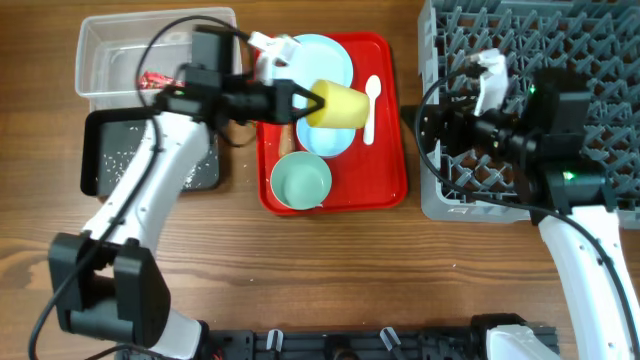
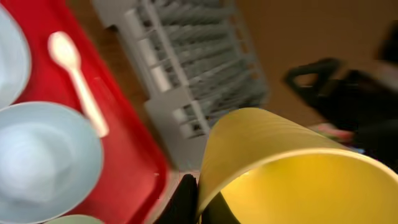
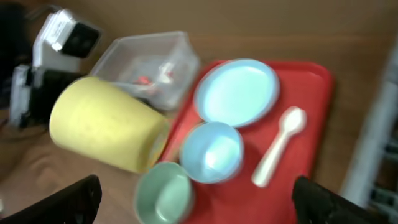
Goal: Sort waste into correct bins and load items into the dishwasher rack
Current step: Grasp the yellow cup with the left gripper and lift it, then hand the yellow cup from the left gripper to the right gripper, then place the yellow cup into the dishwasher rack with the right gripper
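The yellow cup needs to go into the dishwasher rack (image 1: 560,60) with its opening down, so my right gripper should next grab the cup across its closed base end (image 1: 361,108).
My left gripper (image 1: 312,100) is shut on the rim of the small yellow cup (image 1: 338,105), holding it on its side above the red tray (image 1: 385,170). Up close, one finger sits inside the cup (image 2: 292,168) and one outside, at the left gripper (image 2: 208,202). The light-blue plate (image 1: 325,55), light-blue bowl (image 1: 325,138), mint-green bowl (image 1: 301,181) and white spoon (image 1: 371,105) lie on the tray. My right gripper (image 1: 432,135) is open and holds nothing, over the left edge of the grey dishwasher rack (image 1: 560,60). Its fingers (image 3: 71,202) stand wide apart.
The clear bin (image 1: 110,50) at the back left holds a red wrapper (image 1: 155,80). In front of it, the black bin (image 1: 150,150) has white rice grains scattered inside. The left arm reaches across both bins.
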`<state>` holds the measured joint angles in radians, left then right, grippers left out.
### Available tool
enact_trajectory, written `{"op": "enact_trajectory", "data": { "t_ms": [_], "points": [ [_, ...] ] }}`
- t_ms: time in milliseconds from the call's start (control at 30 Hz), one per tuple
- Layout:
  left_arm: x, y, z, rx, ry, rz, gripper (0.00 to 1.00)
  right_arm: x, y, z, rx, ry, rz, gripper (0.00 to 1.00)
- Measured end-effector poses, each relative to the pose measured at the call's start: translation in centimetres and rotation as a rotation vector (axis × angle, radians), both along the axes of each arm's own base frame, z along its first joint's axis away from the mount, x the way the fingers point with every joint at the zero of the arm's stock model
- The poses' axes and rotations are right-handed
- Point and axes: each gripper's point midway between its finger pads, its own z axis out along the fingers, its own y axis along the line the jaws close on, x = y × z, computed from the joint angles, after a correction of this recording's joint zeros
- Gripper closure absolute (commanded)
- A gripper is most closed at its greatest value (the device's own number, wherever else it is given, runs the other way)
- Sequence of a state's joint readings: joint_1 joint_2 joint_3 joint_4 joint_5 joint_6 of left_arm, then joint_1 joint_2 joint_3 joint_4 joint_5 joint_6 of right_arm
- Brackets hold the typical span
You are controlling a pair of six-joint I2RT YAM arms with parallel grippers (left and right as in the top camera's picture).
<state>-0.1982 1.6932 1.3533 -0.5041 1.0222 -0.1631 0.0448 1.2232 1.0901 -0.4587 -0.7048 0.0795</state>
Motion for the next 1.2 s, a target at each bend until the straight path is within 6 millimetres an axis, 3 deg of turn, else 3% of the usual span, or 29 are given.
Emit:
{"op": "enact_trajectory", "data": {
  "t_ms": [100,233,400,633,700,867,1000,1200],
  "points": [
    [-0.6,0.9,2.3,-0.134,-0.007,-0.067,0.96,0.1,2.1,0.9,0.074,-0.066,0.159,0.00],
    [-2.1,0.4,4.7,-0.258,-0.036,-0.182,0.96,0.0,4.4,2.1,0.189,-0.164,0.381,0.00],
    [-3.2,-0.3,5.3,-0.296,-0.026,-0.238,0.96,-0.3,6.8,2.4,0.267,-0.219,0.547,0.00],
    [-3.7,-1.1,5.3,-0.295,-0.023,-0.262,0.96,-2.6,10.3,3.3,0.305,-0.238,0.683,0.02],
    [-3.7,-1.2,5.3,-0.292,-0.024,-0.260,0.96,-2.8,10.6,3.3,0.309,-0.234,0.695,0.07],
    [-3.4,-1.2,5.1,-0.279,-0.026,-0.247,0.96,-3.0,10.7,3.4,0.317,-0.223,0.697,0.34],
    [-3.4,-1.2,5.0,-0.277,-0.027,-0.246,0.96,-2.8,10.6,3.3,0.318,-0.214,0.689,0.33],
    [-3.3,-1.2,4.9,-0.268,-0.029,-0.237,0.96,-2.9,10.8,3.2,0.320,-0.202,0.691,0.18]
  ]
}}
